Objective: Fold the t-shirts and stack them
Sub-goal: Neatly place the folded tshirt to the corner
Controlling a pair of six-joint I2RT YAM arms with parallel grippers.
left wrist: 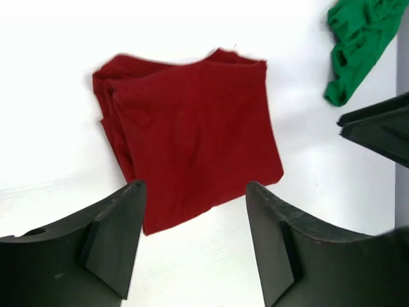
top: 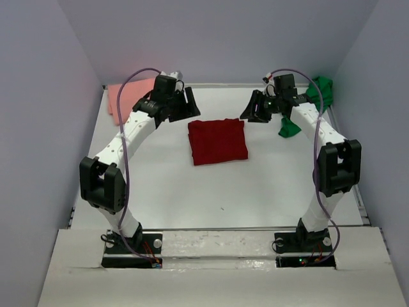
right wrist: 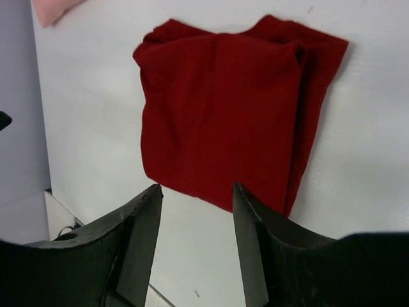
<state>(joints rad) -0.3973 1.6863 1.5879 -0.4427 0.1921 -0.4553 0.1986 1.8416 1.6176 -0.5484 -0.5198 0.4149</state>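
My left gripper will grab the dark red t-shirt [top: 217, 141] by its layered edge facing the salmon pink t-shirt, to drag it there folded for stacking.
The dark red t-shirt [top: 217, 141] lies folded into a rough square on the white table, seen also in the left wrist view [left wrist: 192, 141] and the right wrist view [right wrist: 236, 109]. My left gripper [top: 190, 104] hovers at its far left corner, open and empty [left wrist: 195, 192]. Over the far right corner my right gripper [top: 248, 109] is likewise open with nothing between its fingers [right wrist: 197, 192]. The salmon pink t-shirt [top: 124, 97] lies flat at the far left. A crumpled bright green t-shirt [top: 319, 96] sits at the far right, partly behind the right arm.
The white table [top: 211, 192] is bounded by grey walls on the left, back and right. A strip of the green cloth [top: 289, 128] lies on the table just right of the right gripper. Both arm bases stand at the near edge.
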